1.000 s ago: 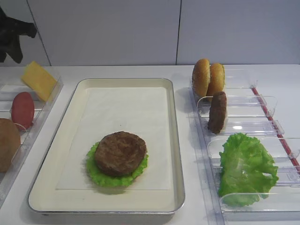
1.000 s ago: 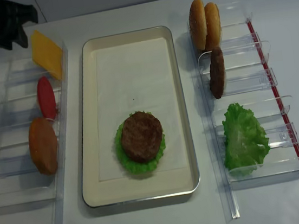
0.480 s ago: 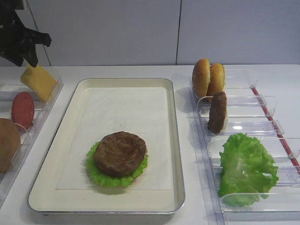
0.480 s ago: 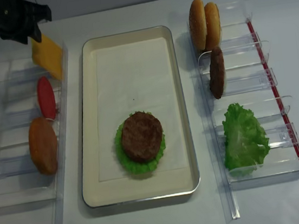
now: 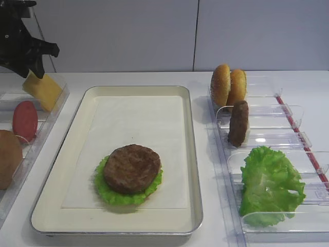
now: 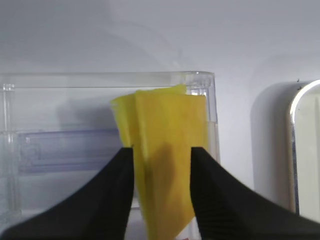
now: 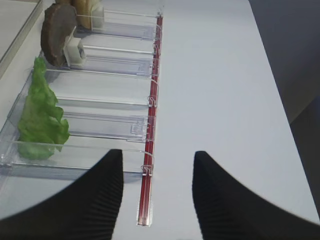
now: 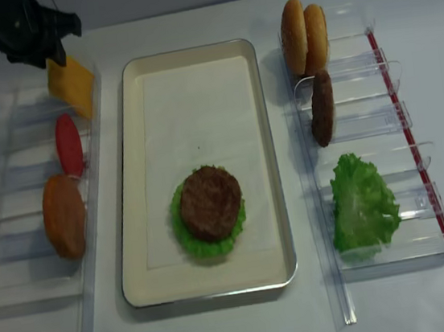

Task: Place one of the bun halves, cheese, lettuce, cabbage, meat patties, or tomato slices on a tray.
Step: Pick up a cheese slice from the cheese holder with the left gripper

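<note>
Next, my left gripper grabs the cheese by its raised top edge (image 8: 62,62), since the cheese leans in a slot of the clear holder (image 8: 45,109).
The orange-yellow cheese (image 6: 165,120) leans in the far slot of the left clear holder (image 5: 51,105). My left gripper (image 6: 162,150) is open and straddles the cheese's upper edge, one finger on each side. From above, the left gripper (image 8: 47,59) sits right at the cheese (image 8: 73,85). The cream tray (image 5: 194,170) holds a meat patty (image 5: 132,168) on a lettuce leaf (image 5: 103,191). My right gripper (image 7: 156,160) is open and empty, high over the table beside the right holder's red strip (image 7: 150,145).
The left holder also carries a tomato slice (image 5: 24,121) and a bun half (image 5: 7,157). The right clear holder (image 5: 272,118) has two bun halves (image 5: 228,85), a meat patty (image 5: 238,122) on edge and lettuce (image 5: 270,185). A wall stands behind the table.
My left gripper has moved in from the far left corner and come down over the cheese. Nothing else has moved.
</note>
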You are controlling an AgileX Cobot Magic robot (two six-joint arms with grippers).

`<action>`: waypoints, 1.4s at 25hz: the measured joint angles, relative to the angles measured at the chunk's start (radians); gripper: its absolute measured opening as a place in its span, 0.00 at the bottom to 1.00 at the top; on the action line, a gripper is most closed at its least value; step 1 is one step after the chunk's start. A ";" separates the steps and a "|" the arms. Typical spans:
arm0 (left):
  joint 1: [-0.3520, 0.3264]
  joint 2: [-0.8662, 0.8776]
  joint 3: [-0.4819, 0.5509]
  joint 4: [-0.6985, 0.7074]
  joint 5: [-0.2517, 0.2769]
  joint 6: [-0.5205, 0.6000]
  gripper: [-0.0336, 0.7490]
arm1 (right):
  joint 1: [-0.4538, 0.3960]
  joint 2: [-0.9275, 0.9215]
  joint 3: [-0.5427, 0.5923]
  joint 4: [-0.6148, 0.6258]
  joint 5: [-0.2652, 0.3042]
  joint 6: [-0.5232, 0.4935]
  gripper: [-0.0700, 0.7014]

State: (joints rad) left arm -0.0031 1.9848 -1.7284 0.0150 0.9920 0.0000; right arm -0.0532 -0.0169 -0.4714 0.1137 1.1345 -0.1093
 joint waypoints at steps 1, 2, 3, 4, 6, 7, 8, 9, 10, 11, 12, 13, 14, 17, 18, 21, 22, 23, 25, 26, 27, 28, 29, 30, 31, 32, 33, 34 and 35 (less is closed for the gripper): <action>0.000 0.002 0.000 0.000 0.001 0.000 0.37 | 0.000 0.000 0.000 0.000 0.000 0.000 0.51; 0.000 0.002 0.000 0.000 0.001 0.000 0.37 | 0.000 0.000 0.000 0.000 0.000 0.000 0.51; 0.000 0.002 -0.002 0.000 0.001 0.000 0.37 | 0.000 0.000 0.000 0.000 0.000 0.000 0.51; 0.000 0.002 -0.004 0.000 0.004 0.000 0.37 | 0.000 0.000 0.000 0.000 0.000 0.000 0.51; 0.000 0.002 -0.004 0.000 0.011 0.000 0.36 | 0.000 0.000 0.000 0.000 0.000 0.000 0.51; 0.000 0.002 -0.006 0.000 0.015 0.000 0.35 | 0.000 0.000 0.000 0.000 0.000 0.000 0.51; 0.000 0.002 -0.006 0.000 0.020 0.006 0.34 | 0.000 0.000 0.000 0.000 0.000 0.000 0.51; 0.000 0.002 -0.006 -0.002 0.026 0.007 0.34 | 0.000 0.000 0.000 0.000 0.000 0.000 0.51; 0.000 0.002 -0.006 -0.002 0.029 0.007 0.33 | 0.000 0.000 0.000 0.000 0.000 0.000 0.51; 0.000 0.002 -0.006 -0.007 0.033 0.011 0.33 | 0.000 0.000 0.000 0.000 0.000 0.000 0.51; 0.000 0.004 -0.006 -0.015 0.035 0.016 0.33 | 0.000 0.000 0.000 0.000 0.000 0.000 0.51; 0.000 0.004 -0.006 -0.029 0.037 0.019 0.33 | 0.000 0.000 0.000 0.000 0.000 0.000 0.51; 0.000 0.007 -0.006 -0.035 0.040 0.021 0.33 | 0.000 0.000 0.000 0.000 0.000 0.000 0.51; 0.000 0.021 -0.006 -0.056 0.051 0.025 0.32 | 0.000 0.000 0.000 0.000 0.000 0.000 0.51; 0.001 0.026 -0.006 -0.056 0.056 0.025 0.31 | 0.000 0.000 0.000 0.000 0.000 0.000 0.51; 0.001 0.031 -0.006 -0.056 0.058 0.025 0.25 | 0.000 0.000 0.000 0.000 0.000 0.000 0.51; 0.001 0.031 -0.006 -0.056 0.058 0.025 0.22 | 0.000 0.000 0.000 0.000 0.000 0.000 0.51; 0.001 0.031 -0.006 -0.056 0.058 0.025 0.18 | 0.000 0.000 0.000 0.000 0.000 0.000 0.51; 0.001 0.031 -0.006 -0.056 0.058 0.025 0.09 | 0.000 0.000 0.000 0.000 0.000 0.000 0.51; 0.001 0.031 -0.006 -0.056 0.058 0.026 0.06 | 0.000 0.000 0.000 0.000 0.000 0.000 0.51; 0.001 0.031 -0.006 -0.056 0.058 0.028 0.04 | 0.000 0.000 0.000 0.000 0.000 0.000 0.51; 0.001 0.031 -0.006 -0.056 0.058 0.029 0.03 | 0.000 0.000 0.000 0.000 0.000 0.000 0.51; 0.001 0.031 -0.006 -0.056 0.058 0.029 0.03 | 0.000 0.000 0.000 0.000 0.000 0.000 0.51; 0.001 0.029 -0.006 -0.056 0.058 0.029 0.03 | 0.000 0.000 0.000 0.000 0.000 0.000 0.51; 0.001 0.022 -0.008 -0.056 0.060 0.029 0.03 | 0.000 0.000 0.000 0.000 0.000 0.000 0.51; 0.001 0.012 -0.014 -0.056 0.066 0.029 0.03 | 0.000 0.000 0.000 0.000 0.000 0.000 0.51; 0.001 -0.002 -0.021 -0.057 0.082 0.029 0.03 | 0.000 0.000 0.000 0.000 0.000 0.000 0.51; 0.001 -0.019 -0.031 -0.061 0.099 0.029 0.03 | 0.000 0.000 0.000 0.000 0.000 0.000 0.51; 0.001 -0.037 -0.039 -0.066 0.117 0.029 0.03 | 0.000 0.000 0.000 0.000 0.000 0.000 0.51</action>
State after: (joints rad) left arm -0.0025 1.9478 -1.7676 -0.0508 1.1085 0.0295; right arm -0.0532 -0.0169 -0.4714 0.1137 1.1345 -0.1093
